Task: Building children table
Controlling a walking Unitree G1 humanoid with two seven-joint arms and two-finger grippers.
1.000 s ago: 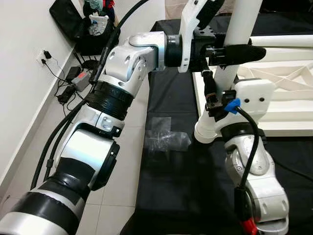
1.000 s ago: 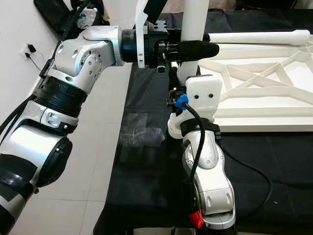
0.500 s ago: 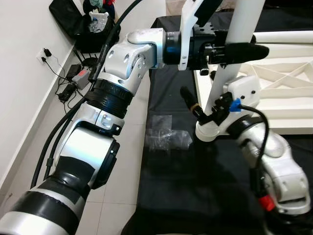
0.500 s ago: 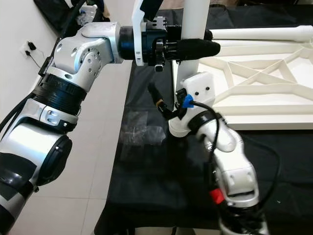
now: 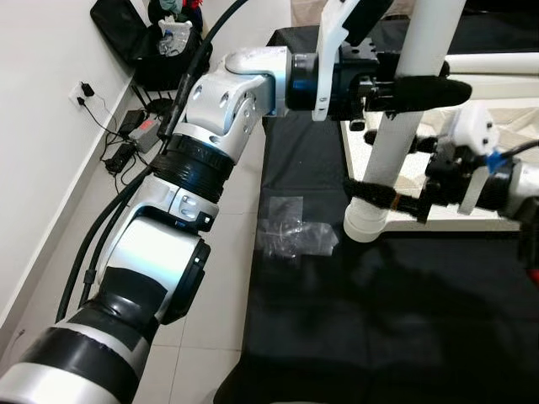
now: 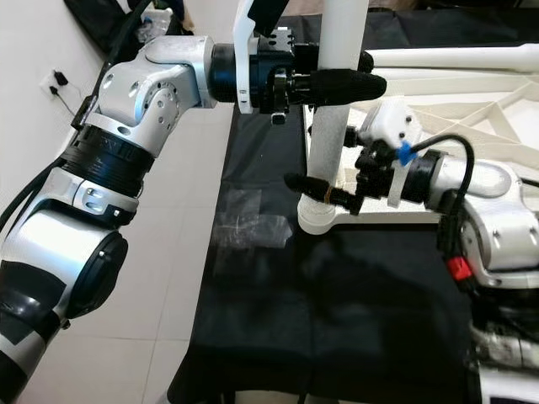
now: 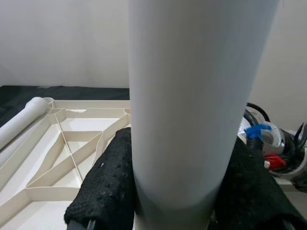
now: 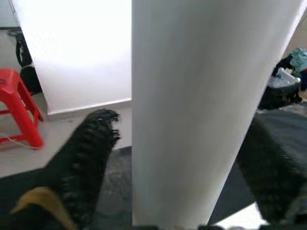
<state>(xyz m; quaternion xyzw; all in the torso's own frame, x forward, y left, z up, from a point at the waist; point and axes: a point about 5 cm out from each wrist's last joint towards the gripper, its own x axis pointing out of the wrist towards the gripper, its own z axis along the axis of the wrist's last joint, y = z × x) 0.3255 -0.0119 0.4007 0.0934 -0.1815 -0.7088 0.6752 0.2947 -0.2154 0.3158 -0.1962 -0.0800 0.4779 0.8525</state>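
The right gripper grabs the leg by its bare lower shaft (image 5: 387,162) (image 8: 184,153) next, above the flared end, since the left gripper already holds the leg higher up.
A white table leg (image 5: 406,139) stands upright at the near left corner of the upside-down white tabletop (image 6: 472,126), lower end in the corner socket. My left gripper (image 5: 438,84) is shut on the leg high up, reaching in from the left; in the left wrist view the leg (image 7: 192,96) sits tight between the fingers. My right gripper (image 6: 316,187) comes in from the right, low on the leg just above the corner socket. Its fingers (image 8: 91,158) stand open on either side of the leg (image 8: 192,120), with a small gap showing.
A second white leg (image 6: 455,59) lies along the tabletop's far edge. A clear plastic bag (image 5: 290,231) lies on the black cloth (image 5: 379,320) left of the leg. Tiled floor, wall cables (image 5: 126,143) and a black bag (image 5: 152,42) are at the left. A red stool (image 8: 19,105) stands beyond.
My right arm has swung from under the leg round to its right side. Its gripper let go of the leg and now straddles it low down. The left gripper has kept its hold.
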